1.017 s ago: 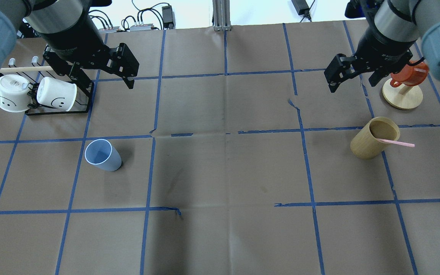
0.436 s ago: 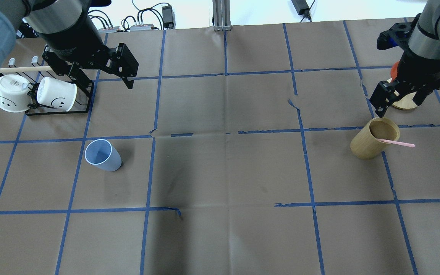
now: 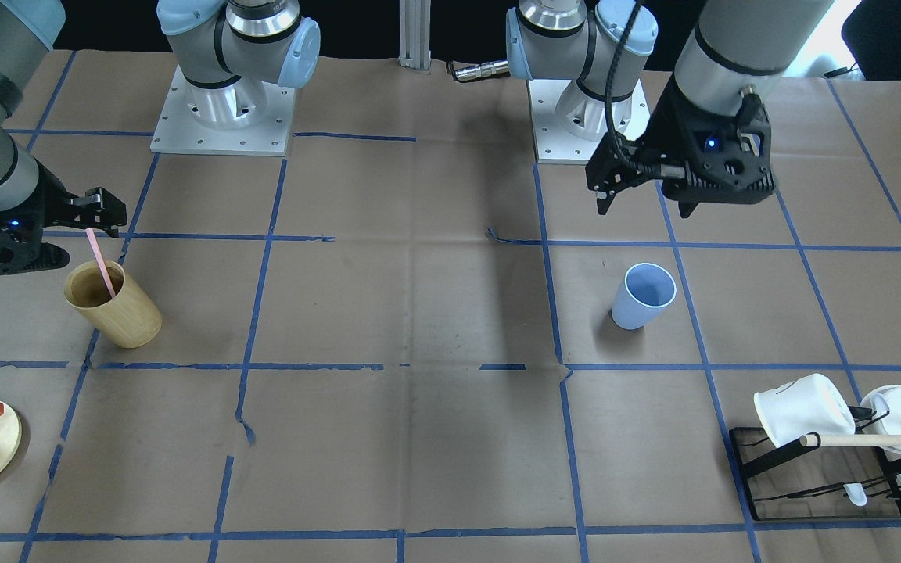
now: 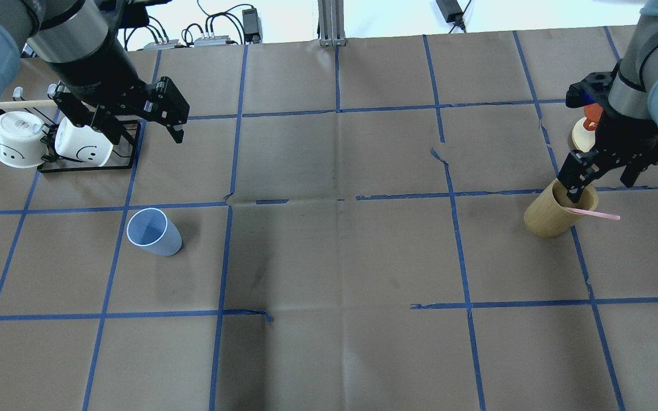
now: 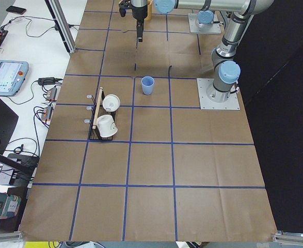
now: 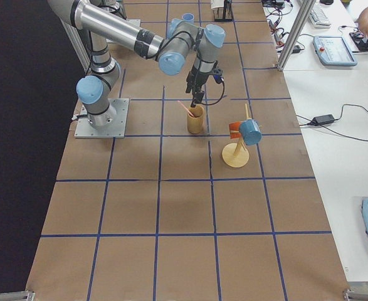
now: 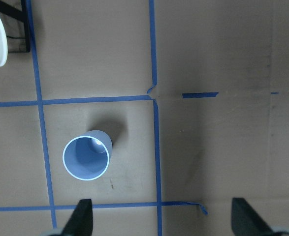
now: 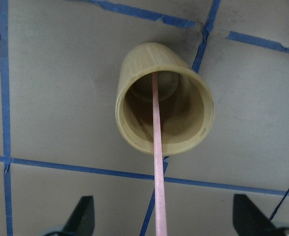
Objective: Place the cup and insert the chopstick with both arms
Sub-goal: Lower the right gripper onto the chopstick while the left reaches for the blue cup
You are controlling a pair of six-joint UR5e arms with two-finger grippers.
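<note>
My left gripper is to grab the light-blue cup next, taking it by its rim (image 3: 650, 267), so that it can place the cup for the chopstick (image 3: 100, 263).
The light-blue cup (image 4: 153, 233) stands upright on the table's left half; it also shows in the front view (image 3: 643, 295) and the left wrist view (image 7: 87, 156). My left gripper (image 4: 146, 128) hangs open and empty in the air behind the cup, near the mug rack. The pink chopstick (image 4: 592, 213) leans in a tan wooden cup (image 4: 557, 216) on the right, its top end sticking out. My right gripper (image 4: 602, 188) is open just over that cup's rim. In the right wrist view the chopstick (image 8: 157, 162) runs between the spread fingers (image 8: 82, 216), untouched.
A black wire rack (image 4: 86, 162) holding two white mugs (image 4: 17, 140) and a beige wooden rod (image 4: 26, 103) stands at the back left. A round wooden stand (image 4: 583, 134) with an orange cup is behind the tan cup. Blue tape lines cross the brown paper.
My right arm has swung from the back right, beside the orange cup, forward and down to the tan cup's rim. My left gripper has shifted a little left and lower.
</note>
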